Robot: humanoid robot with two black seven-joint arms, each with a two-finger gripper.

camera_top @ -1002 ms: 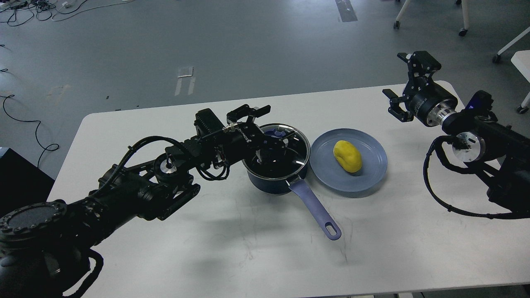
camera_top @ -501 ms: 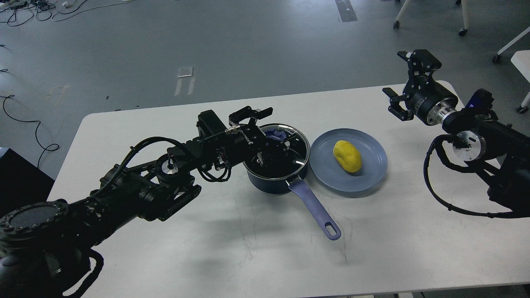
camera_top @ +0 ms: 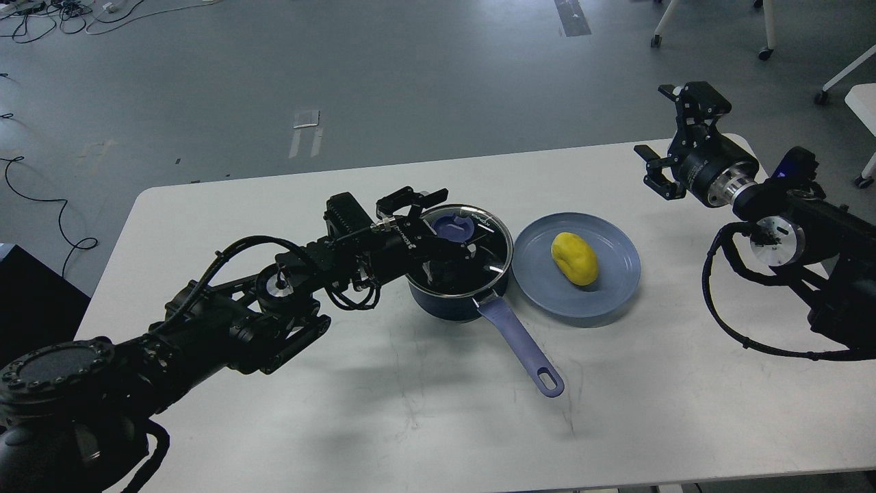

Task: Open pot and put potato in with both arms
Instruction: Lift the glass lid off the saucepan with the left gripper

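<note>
The left gripper will next pick up the glass lid (camera_top: 487,241) by its narrow blue knob (camera_top: 453,227) to open the pot, since the lid is too wide for the gripper's fingers.
A dark blue pot (camera_top: 457,301) stands at the table's middle, with a glass lid (camera_top: 487,241) on it and a blue knob (camera_top: 453,226). Its long handle (camera_top: 523,349) points toward the front right. A yellow potato (camera_top: 575,257) lies on a blue plate (camera_top: 616,287) just right of the pot. My left gripper (camera_top: 438,224) is open over the lid, one finger behind the knob and one in front of it. My right gripper (camera_top: 655,129) is open and empty, held above the table's far right corner, well away from the potato.
The white table (camera_top: 410,424) has bare room in front and on the left. Its far edge runs just behind the pot. Chair legs on castors (camera_top: 765,52) and a white table corner (camera_top: 864,103) stand on the floor at the far right.
My left gripper has moved slightly toward the front over the lid, so more of the blue knob shows. The right arm has hardly moved.
</note>
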